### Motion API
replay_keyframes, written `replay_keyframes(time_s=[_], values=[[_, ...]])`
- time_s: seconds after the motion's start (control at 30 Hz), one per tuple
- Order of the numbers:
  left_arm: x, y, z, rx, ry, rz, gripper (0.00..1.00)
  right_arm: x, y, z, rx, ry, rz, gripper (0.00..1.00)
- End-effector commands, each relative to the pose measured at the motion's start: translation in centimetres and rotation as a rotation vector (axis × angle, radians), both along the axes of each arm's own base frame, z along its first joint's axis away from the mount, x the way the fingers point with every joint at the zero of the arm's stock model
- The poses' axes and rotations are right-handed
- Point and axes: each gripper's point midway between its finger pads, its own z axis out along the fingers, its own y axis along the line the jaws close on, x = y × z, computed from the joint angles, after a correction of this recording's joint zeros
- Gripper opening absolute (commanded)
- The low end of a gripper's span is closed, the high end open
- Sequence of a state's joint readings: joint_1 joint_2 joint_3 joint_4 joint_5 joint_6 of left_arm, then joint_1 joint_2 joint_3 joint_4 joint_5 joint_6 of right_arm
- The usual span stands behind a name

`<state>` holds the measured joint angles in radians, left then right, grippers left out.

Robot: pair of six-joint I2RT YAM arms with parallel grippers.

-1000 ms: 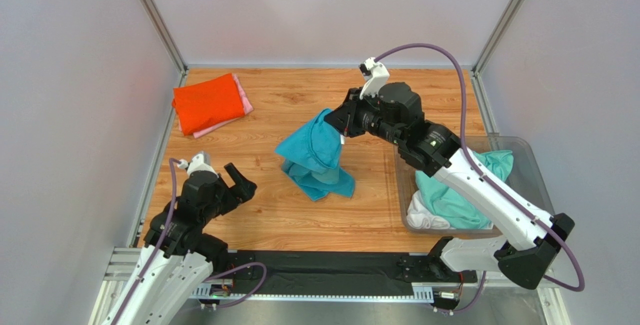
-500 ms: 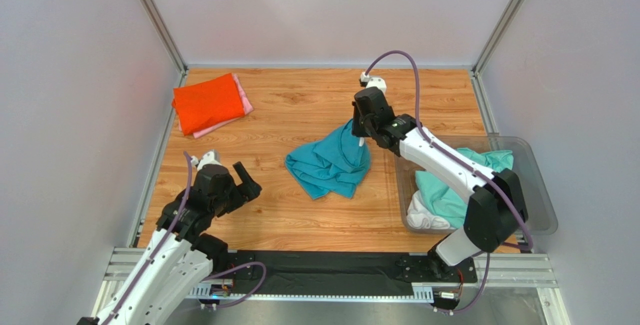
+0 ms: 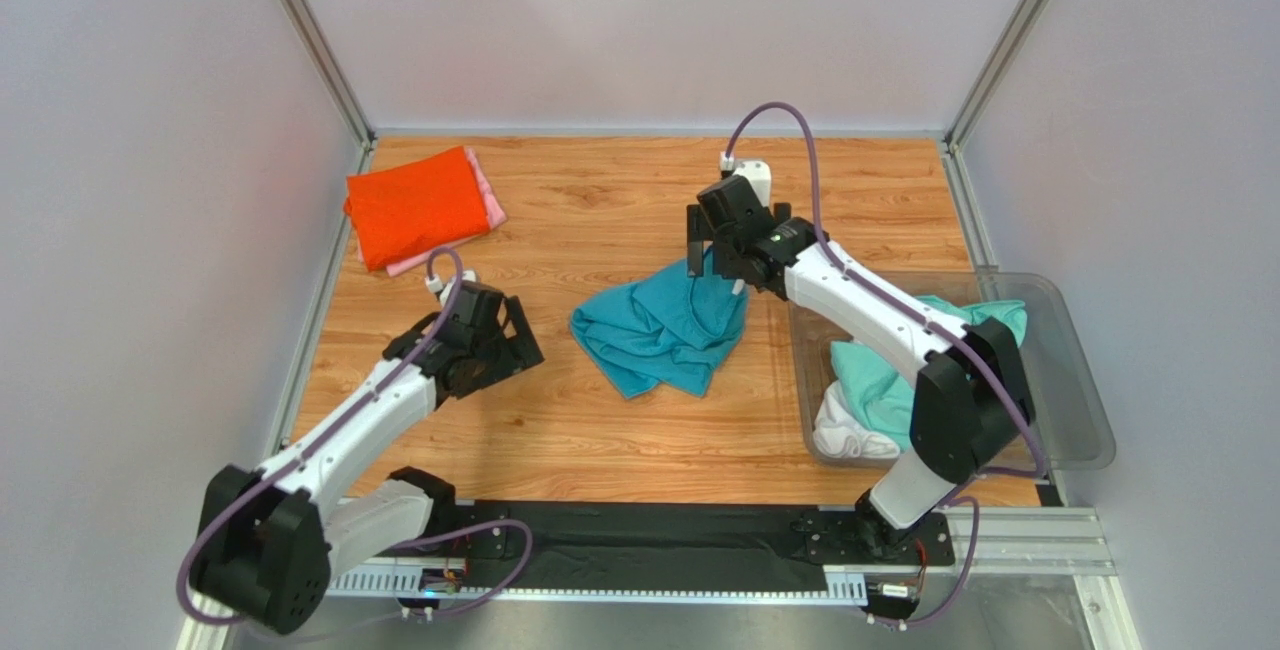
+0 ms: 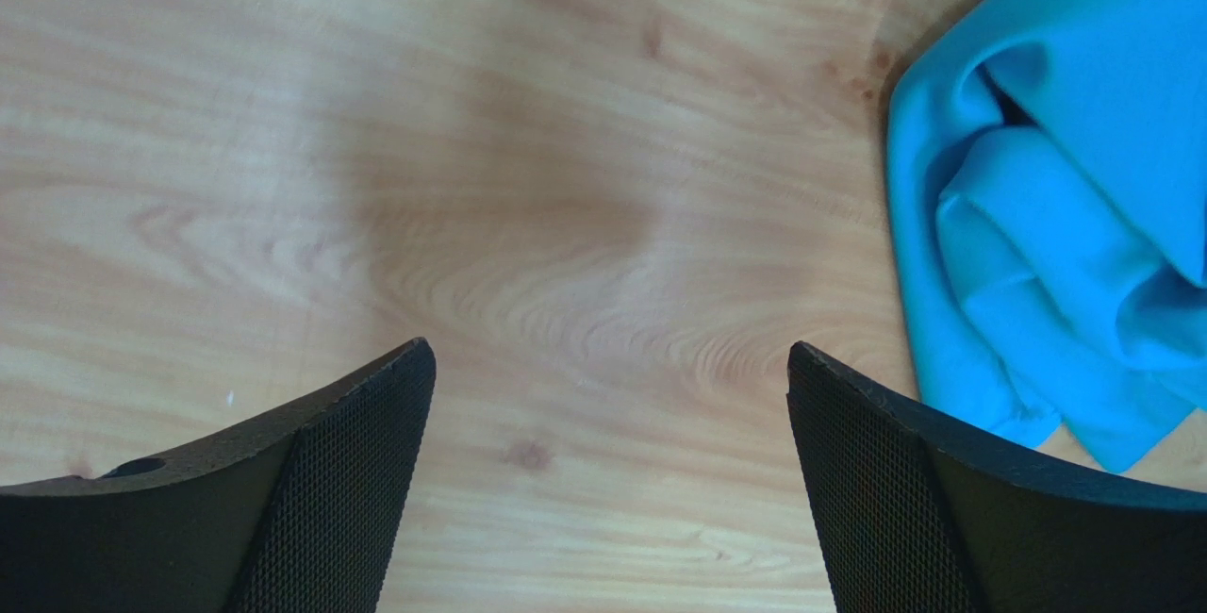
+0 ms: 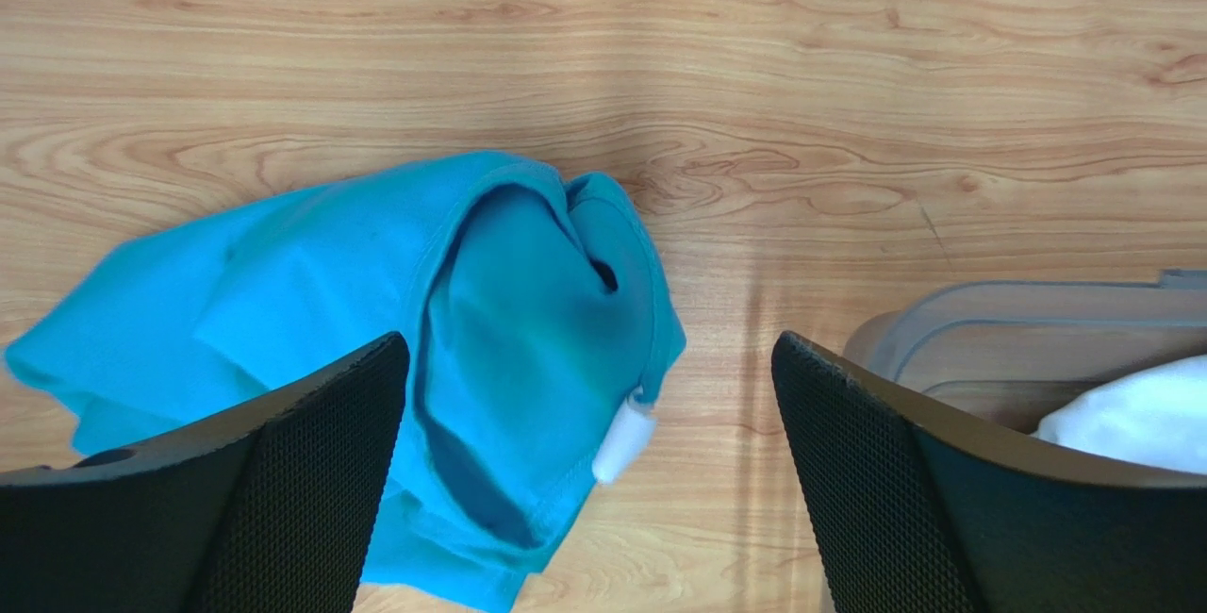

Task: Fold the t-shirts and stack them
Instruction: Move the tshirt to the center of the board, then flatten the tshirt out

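Observation:
I will next grip the crumpled teal t-shirt with my left gripper by its outer tip, opposite the white tag (image 5: 624, 441), to spread the t-shirt for folding.
A crumpled teal t-shirt (image 3: 661, 335) lies in a heap at the middle of the table. My right gripper (image 3: 718, 263) hovers open just above its far right edge, and the right wrist view shows the teal cloth (image 5: 425, 344) and its white tag (image 5: 624, 441) lying loose below the spread jaws. My left gripper (image 3: 519, 355) stands open over bare wood just left of the heap, with the teal shirt (image 4: 1063, 217) at the right of its view. A folded orange-red t-shirt (image 3: 413, 205) rests on a pink one (image 3: 484, 200) at the far left.
A clear plastic bin (image 3: 1074, 380) at the right edge holds a mint-green shirt (image 3: 902, 380) and a white one (image 3: 849, 433). The right arm stretches over the bin's left side. Grey walls with metal rails close in the wooden table (image 3: 601, 200).
The right gripper has brought the hanging teal shirt down onto the table and opened, letting it go. The left arm has reached out from its base toward the heap.

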<state>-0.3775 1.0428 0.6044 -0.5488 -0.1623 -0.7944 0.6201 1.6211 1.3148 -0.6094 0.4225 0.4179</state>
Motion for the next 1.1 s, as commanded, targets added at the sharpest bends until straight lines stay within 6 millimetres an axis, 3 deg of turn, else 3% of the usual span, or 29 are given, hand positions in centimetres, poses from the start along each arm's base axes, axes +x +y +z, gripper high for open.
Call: replay_keyframes(time_s=[0.0, 0.07, 0.1, 0.17, 0.23, 0.27, 0.33, 0.4, 0.47, 0.57, 0.7, 0.8, 0.83, 0.97, 1.07], values=[[5.1, -2.1, 2.3, -0.050, -0.116, -0.070, 1.00, -1.7, 0.0, 5.6, 0.063, -0.130, 0.007, 1.00], [6.6, -3.5, 2.7, -0.091, -0.126, -0.117, 0.97, -3.0, 0.0, 5.3, 0.075, -0.131, 0.027, 1.00], [6.8, -4.1, 1.6, -0.100, -0.087, -0.140, 0.95, -4.0, 0.4, 6.1, 0.118, -0.146, 0.059, 1.00], [8.0, -5.3, 1.8, -0.125, -0.094, -0.183, 0.90, -5.4, 0.7, 4.9, 0.156, -0.127, 0.103, 1.00], [8.6, -6.4, 0.8, -0.149, -0.050, -0.223, 0.85, -6.8, 1.6, 5.7, 0.237, -0.138, 0.171, 1.00], [8.8, -6.8, 0.6, -0.157, -0.041, -0.235, 0.79, -7.6, 1.6, 4.3, 0.240, -0.110, 0.190, 1.00], [9.2, -7.4, -0.6, -0.167, -0.007, -0.253, 0.72, -8.6, 2.0, 4.5, 0.282, -0.109, 0.233, 1.00], [9.8, -7.8, -1.4, -0.173, 0.014, -0.259, 0.59, -9.6, 2.2, 4.2, 0.311, -0.094, 0.259, 1.00], [9.9, -8.2, -2.0, -0.187, 0.031, -0.273, 0.57, -10.3, 2.0, 3.7, 0.321, -0.080, 0.274, 1.00], [10.3, -9.5, -2.6, -0.238, 0.039, -0.304, 0.52, -10.7, 1.8, 3.2, 0.320, -0.075, 0.275, 1.00], [10.5, -10.3, -3.5, -0.268, 0.071, -0.322, 0.37, -11.0, 1.6, 2.3, 0.324, -0.053, 0.258, 1.00], [10.7, -10.5, -4.0, -0.275, 0.081, -0.331, 0.17, -11.3, 2.2, 1.1, 0.345, -0.021, 0.262, 0.99], [10.8, -10.7, -4.1, -0.282, 0.077, -0.336, 0.00, -11.3, 2.4, 0.7, 0.352, -0.016, 0.260, 0.99], [10.8, -10.8, -4.3, -0.284, 0.078, -0.348, 0.00, -10.6, 3.2, -0.7, 0.360, 0.003, 0.238, 0.95], [10.5, -10.6, -3.1, -0.288, 0.029, -0.349, 0.00, -9.7, 3.5, -1.5, 0.362, 0.014, 0.183, 0.89]])
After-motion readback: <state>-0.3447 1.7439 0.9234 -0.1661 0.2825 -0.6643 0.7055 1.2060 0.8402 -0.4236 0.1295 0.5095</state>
